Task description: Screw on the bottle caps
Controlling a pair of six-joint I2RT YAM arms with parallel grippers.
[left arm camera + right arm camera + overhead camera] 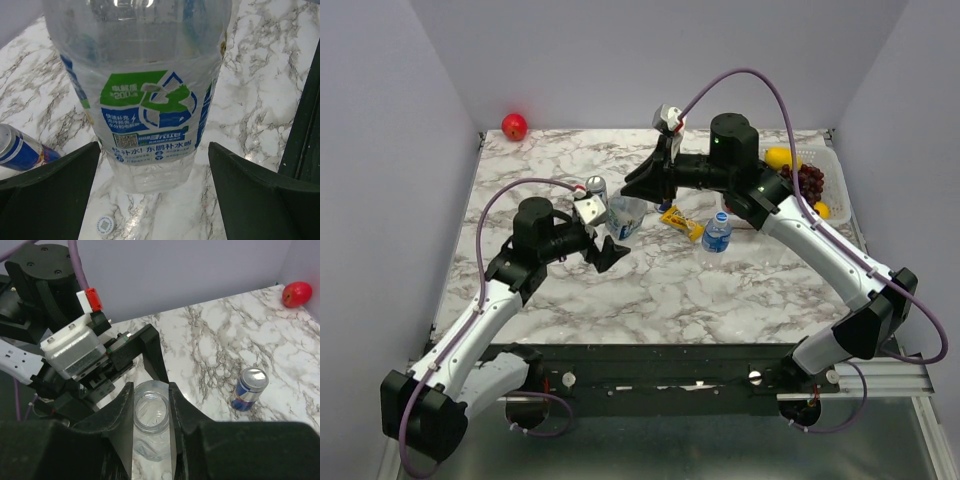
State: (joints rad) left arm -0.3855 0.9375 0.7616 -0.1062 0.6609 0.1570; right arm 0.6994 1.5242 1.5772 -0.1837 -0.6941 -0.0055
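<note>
My left gripper should grab the clear bottle by its lower body next, keeping the open neck free for the cap.
A clear bottle with a blue, green and white label is held uncapped above the table's middle. My right gripper is shut on its open neck from above. My left gripper is open, its jaws either side of the bottle's lower body without touching it. A whitish cap lies flat on the table just in front of the bottle's base. A second bottle with a blue cap on it stands to the right. A third bottle does not show.
A blue-and-silver can stands left of the held bottle, and shows in both wrist views. A yellow snack bar lies between the bottles. A white basket with fruit sits at the back right. A red apple lies at the back left.
</note>
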